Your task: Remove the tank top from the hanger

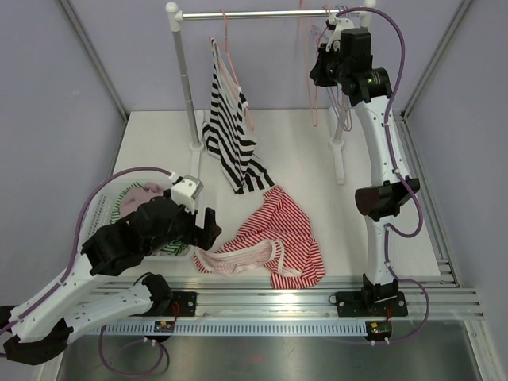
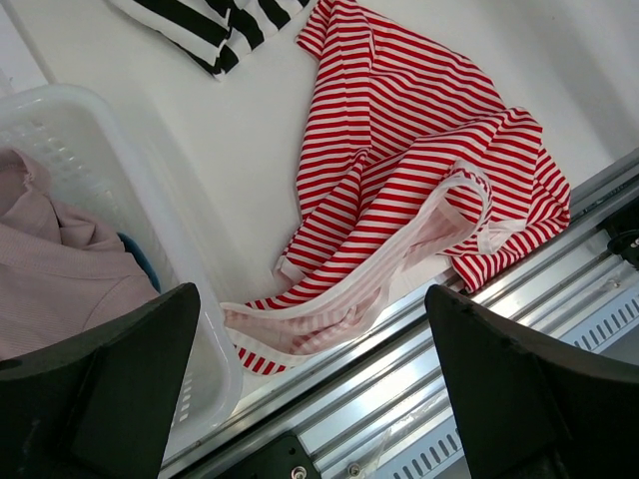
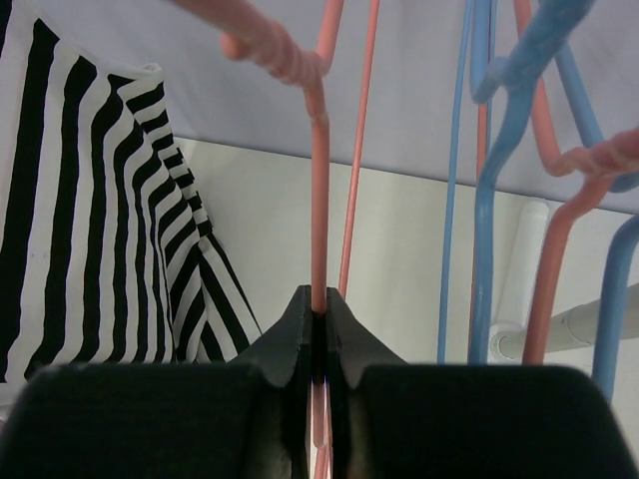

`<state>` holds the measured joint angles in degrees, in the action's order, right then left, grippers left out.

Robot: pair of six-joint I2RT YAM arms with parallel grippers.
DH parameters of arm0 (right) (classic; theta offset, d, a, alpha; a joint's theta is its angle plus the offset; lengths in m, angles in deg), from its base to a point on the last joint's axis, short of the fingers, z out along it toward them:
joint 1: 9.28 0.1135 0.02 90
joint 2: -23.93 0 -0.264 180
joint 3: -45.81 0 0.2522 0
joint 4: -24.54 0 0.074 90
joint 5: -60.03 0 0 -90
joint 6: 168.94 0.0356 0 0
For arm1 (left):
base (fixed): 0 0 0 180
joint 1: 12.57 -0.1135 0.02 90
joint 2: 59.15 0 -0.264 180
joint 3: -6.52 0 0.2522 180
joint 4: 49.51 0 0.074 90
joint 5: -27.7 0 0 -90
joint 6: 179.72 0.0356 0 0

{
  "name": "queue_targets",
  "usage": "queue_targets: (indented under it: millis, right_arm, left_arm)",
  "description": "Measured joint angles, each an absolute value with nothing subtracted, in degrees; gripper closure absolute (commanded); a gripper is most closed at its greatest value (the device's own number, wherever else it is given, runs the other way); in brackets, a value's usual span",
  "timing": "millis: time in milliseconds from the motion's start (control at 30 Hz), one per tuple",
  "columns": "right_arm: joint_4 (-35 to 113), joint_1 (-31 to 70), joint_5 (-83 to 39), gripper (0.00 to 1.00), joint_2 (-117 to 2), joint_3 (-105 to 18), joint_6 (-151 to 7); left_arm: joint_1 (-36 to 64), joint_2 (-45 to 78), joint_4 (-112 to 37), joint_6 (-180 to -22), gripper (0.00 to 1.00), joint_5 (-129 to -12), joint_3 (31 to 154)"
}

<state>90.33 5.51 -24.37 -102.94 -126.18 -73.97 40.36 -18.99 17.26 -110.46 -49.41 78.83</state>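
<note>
My right gripper is ready to open: the top of the pink hanger reaches the bar (image 1: 254, 14), beside the other hangers, so the hanger would stay hanging there.
A red-and-white striped tank top (image 1: 274, 230) lies crumpled on the table by the front rail, off any hanger; it also shows in the left wrist view (image 2: 399, 160). My left gripper (image 1: 205, 226) is open and empty just left of it, its jaws (image 2: 312, 299) wide apart above its lower edge. A black-and-white striped tank top (image 1: 226, 127) hangs from a pink hanger (image 1: 230, 55) on the rack bar (image 1: 254, 14), its hem on the table. My right gripper (image 1: 319, 75) is up at the bar, shut (image 3: 319, 304) on the wire of a bare pink hanger (image 3: 319, 200).
A white basket (image 1: 107, 210) holding a pink garment (image 2: 60, 269) stands at the left, under my left arm. Blue hangers (image 3: 479, 200) and more pink ones hang beside my right gripper. The rack's posts (image 1: 186, 87) stand on the table. An aluminium rail (image 1: 317, 298) runs along the front edge.
</note>
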Motion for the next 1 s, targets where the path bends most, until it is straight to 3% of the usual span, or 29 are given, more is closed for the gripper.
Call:
queue_targets:
  millis: [167, 400, 500, 600, 633, 733, 833, 867, 1000]
  right_arm:
    - [89.8, 5.4, -24.3, 1.0, -103.1, -126.2, -74.0]
    - [89.1, 5.4, -24.3, 0.77, -101.4, -122.9, -73.7]
    - [89.2, 5.3, -24.3, 0.62, -100.4, -122.4, -73.7]
    - [89.2, 5.3, -24.3, 0.64, -99.1, -122.4, -74.1]
    - [89.2, 5.3, -24.3, 0.53, -98.5, -122.4, -74.0]
    - [89.2, 5.3, -24.2, 0.38, -96.5, -122.4, -74.0]
    - [89.3, 5.3, -23.2, 0.07, -93.6, -120.9, -73.8]
    - [89.4, 5.3, -22.9, 0.01, -92.4, -120.1, -73.7]
    - [90.5, 5.3, -22.5, 0.0, -86.9, -116.6, -73.7]
  left_arm:
    - [40.4, -19.4, 16.8, -110.5, 0.01, -49.5, 77.0]
    - [40.4, -19.3, 15.6, -110.5, 0.01, -49.8, 75.9]
    - [40.4, -19.3, 15.1, -110.5, 0.01, -50.0, 75.9]
    - [40.4, -19.4, 14.7, -110.5, 0.01, -50.2, 75.9]
    - [40.4, -19.4, 14.7, -110.5, 0.01, -50.2, 75.9]
    - [40.4, -19.7, 14.6, -110.6, 0.01, -50.3, 75.9]
    - [40.4, -19.4, 14.3, -110.9, 0.01, -50.2, 75.9]
    - [40.4, -19.0, 14.2, -111.0, 0.01, -50.1, 75.9]
    - [40.4, -15.1, 12.9, -111.9, 0.01, -49.9, 75.9]
